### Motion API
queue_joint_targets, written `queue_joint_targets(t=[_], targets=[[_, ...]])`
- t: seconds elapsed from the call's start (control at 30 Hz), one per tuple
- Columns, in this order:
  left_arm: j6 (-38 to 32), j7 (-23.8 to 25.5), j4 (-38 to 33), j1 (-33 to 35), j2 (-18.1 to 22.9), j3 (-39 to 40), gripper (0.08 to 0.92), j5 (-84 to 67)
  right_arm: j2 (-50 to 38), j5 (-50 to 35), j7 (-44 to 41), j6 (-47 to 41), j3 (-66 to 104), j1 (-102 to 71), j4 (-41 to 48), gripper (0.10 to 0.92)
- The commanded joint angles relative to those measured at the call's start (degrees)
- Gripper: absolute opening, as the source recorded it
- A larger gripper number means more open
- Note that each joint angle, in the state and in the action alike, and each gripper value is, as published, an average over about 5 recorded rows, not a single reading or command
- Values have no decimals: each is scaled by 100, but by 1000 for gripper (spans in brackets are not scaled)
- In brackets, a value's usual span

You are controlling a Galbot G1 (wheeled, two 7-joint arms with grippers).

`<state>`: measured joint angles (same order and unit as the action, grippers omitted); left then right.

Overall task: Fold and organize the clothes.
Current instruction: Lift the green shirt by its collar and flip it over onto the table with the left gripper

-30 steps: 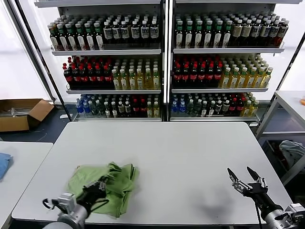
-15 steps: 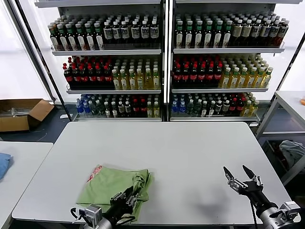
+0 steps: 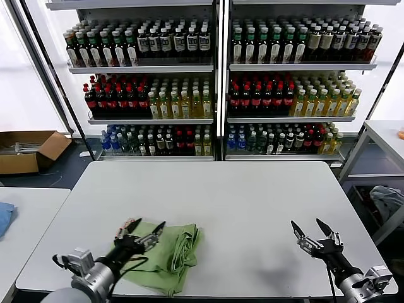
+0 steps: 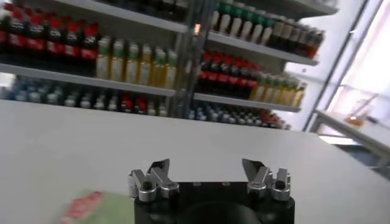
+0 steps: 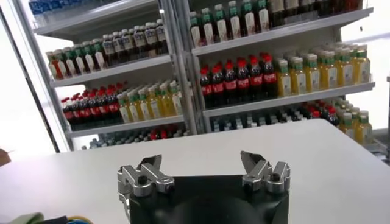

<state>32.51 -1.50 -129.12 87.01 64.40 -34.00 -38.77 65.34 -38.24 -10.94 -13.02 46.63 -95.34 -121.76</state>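
The light green shirt point(image 3: 172, 255) is crumpled. My left gripper should grab it next by its red-and-white printed corner point(image 3: 127, 223), to open it out for folding.
A light green shirt point(image 3: 172, 255) lies crumpled and partly folded on the white table point(image 3: 252, 196), near its front left. A bit of red-and-white print point(image 3: 128, 225) shows at its far left corner. My left gripper point(image 3: 142, 231) is open and empty, just over the shirt's left part. In the left wrist view the gripper point(image 4: 207, 173) points across bare table, with the shirt's printed corner point(image 4: 91, 204) beside it. My right gripper point(image 3: 311, 232) is open and empty over the table's front right, far from the shirt; it also shows in the right wrist view point(image 5: 204, 167).
Shelves of bottles point(image 3: 218, 82) stand behind the table. A cardboard box point(image 3: 28, 148) lies on the floor at far left. A side table with blue cloth point(image 3: 4, 218) is at left. Another table and a bundle of cloth point(image 3: 388, 199) are at right.
My left gripper dragged the shirt to the right, let go, opened and drew back to its left part. The shirt now lies more bunched. My right gripper edged slightly left.
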Motion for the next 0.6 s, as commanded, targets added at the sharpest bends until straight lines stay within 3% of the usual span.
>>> queue_joint_targets(t=[0.03,0.33,0.6], targets=[[50,-374,1485,-328,-263,-771,802,-60,-15,23,10,-6,-101,31,-13,823],[3,-353,1947,-421,146,-241,823,466,15,56,57,-46,-224,145,-34,823],[-43,-358,1851,-246,453,-222,817,550,50,41,34,-32,-144,72,-47,823]])
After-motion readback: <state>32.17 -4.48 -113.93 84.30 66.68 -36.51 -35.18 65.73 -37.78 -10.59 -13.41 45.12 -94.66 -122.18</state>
